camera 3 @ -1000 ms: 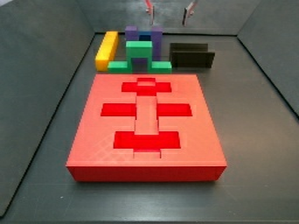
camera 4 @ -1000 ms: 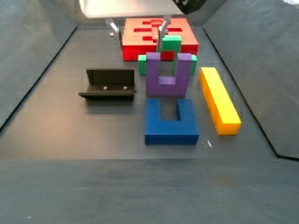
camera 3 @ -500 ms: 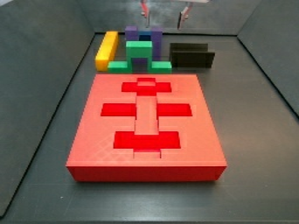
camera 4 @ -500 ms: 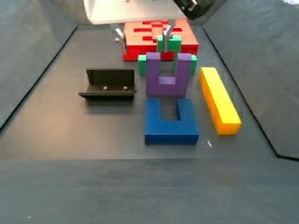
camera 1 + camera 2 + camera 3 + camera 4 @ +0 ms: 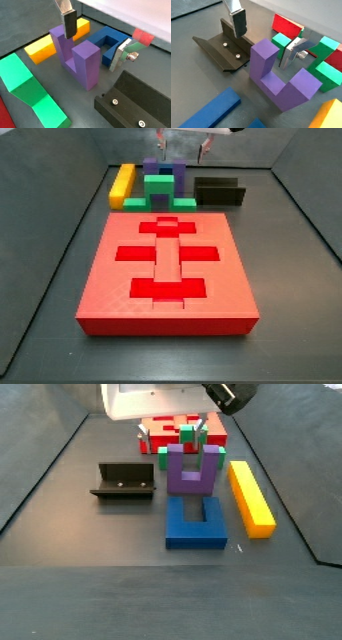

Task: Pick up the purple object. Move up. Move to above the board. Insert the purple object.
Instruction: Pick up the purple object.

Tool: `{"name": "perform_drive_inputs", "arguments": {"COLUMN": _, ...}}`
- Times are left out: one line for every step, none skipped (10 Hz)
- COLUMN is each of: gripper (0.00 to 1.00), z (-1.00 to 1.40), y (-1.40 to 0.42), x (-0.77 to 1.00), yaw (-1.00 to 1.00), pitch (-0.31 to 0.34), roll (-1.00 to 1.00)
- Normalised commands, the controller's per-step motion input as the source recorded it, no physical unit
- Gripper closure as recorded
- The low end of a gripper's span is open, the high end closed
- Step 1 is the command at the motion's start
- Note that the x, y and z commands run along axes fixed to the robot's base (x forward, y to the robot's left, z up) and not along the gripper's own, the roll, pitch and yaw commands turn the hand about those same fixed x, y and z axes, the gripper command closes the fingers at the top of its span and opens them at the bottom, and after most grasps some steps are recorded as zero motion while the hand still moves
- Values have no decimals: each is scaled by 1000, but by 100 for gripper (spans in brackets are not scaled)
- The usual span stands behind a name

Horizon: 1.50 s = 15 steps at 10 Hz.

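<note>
Next, the gripper takes the purple object by one of its upright prongs to insert it into the board point(image 5: 167, 268).
The purple object point(image 5: 79, 54) stands upright on the floor behind the board point(image 5: 167, 268), prongs up; it shows in both wrist views point(image 5: 281, 80) and both side views point(image 5: 194, 472) point(image 5: 164, 172). My gripper point(image 5: 95, 39) is open and empty, just above the purple object, with one finger point(image 5: 68, 22) over the gap between the prongs and the other point(image 5: 122, 54) off to the object's side. It also shows in a wrist view point(image 5: 265, 37) and in both side views point(image 5: 168, 429) point(image 5: 183, 142). The fingers do not touch the purple object.
A green stepped block point(image 5: 197, 436) stands between the purple object and the board. A blue block point(image 5: 197, 522) lies beyond it, a yellow bar point(image 5: 250, 496) to one side, and the black fixture point(image 5: 123, 481) to the other. Grey walls enclose the floor.
The gripper has come down from above toward the purple object, still open. The blocks have not moved.
</note>
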Motion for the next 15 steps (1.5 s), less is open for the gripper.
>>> {"name": "perform_drive_inputs", "arguments": {"gripper": 0, "z": -283, "y": 0, "x": 77, "yaw": 0, "pitch": 0, "roll": -21}}
{"name": "perform_drive_inputs", "arguments": {"gripper": 0, "z": -297, "y": 0, "x": 40, "yaw": 0, "pitch": 0, "roll": -11}}
{"name": "perform_drive_inputs", "arguments": {"gripper": 0, "z": -297, "y": 0, "x": 0, "yaw": 0, "pitch": 0, "roll": 0}}
{"name": "perform_drive_inputs", "arguments": {"gripper": 0, "z": -274, "y": 0, "x": 0, "yaw": 0, "pitch": 0, "roll": 0}}
{"name": "perform_drive_inputs", "arguments": {"gripper": 0, "z": -260, "y": 0, "x": 0, "yaw": 0, "pitch": 0, "roll": 0}}
{"name": "perform_drive_inputs", "arguments": {"gripper": 0, "z": -200, "y": 0, "x": -11, "yaw": 0, "pitch": 0, "roll": 0}}
{"name": "perform_drive_inputs", "arguments": {"gripper": 0, "z": -171, "y": 0, "x": 0, "yaw": 0, "pitch": 0, "roll": 0}}
{"name": "perform_drive_inputs", "arguments": {"gripper": 0, "z": -143, "y": -14, "x": 0, "yaw": 0, "pitch": 0, "roll": 0}}
{"name": "perform_drive_inputs", "arguments": {"gripper": 0, "z": -103, "y": -43, "x": -3, "yaw": 0, "pitch": 0, "roll": 0}}
{"name": "perform_drive_inputs", "arguments": {"gripper": 0, "z": -63, "y": -83, "x": -26, "yaw": 0, "pitch": 0, "roll": 4}}
{"name": "perform_drive_inputs", "arguments": {"gripper": 0, "z": -40, "y": 0, "x": 0, "yaw": 0, "pitch": 0, "roll": 0}}
{"name": "perform_drive_inputs", "arguments": {"gripper": 0, "z": 0, "y": 0, "x": 0, "yaw": 0, "pitch": 0, "roll": 0}}
{"name": "perform_drive_inputs", "arguments": {"gripper": 100, "z": 0, "y": 0, "x": 0, "yaw": 0, "pitch": 0, "roll": 0}}
{"name": "perform_drive_inputs", "arguments": {"gripper": 100, "z": 0, "y": 0, "x": 0, "yaw": 0, "pitch": 0, "roll": 0}}
{"name": "perform_drive_inputs", "arguments": {"gripper": 100, "z": 0, "y": 0, "x": 0, "yaw": 0, "pitch": 0, "roll": 0}}
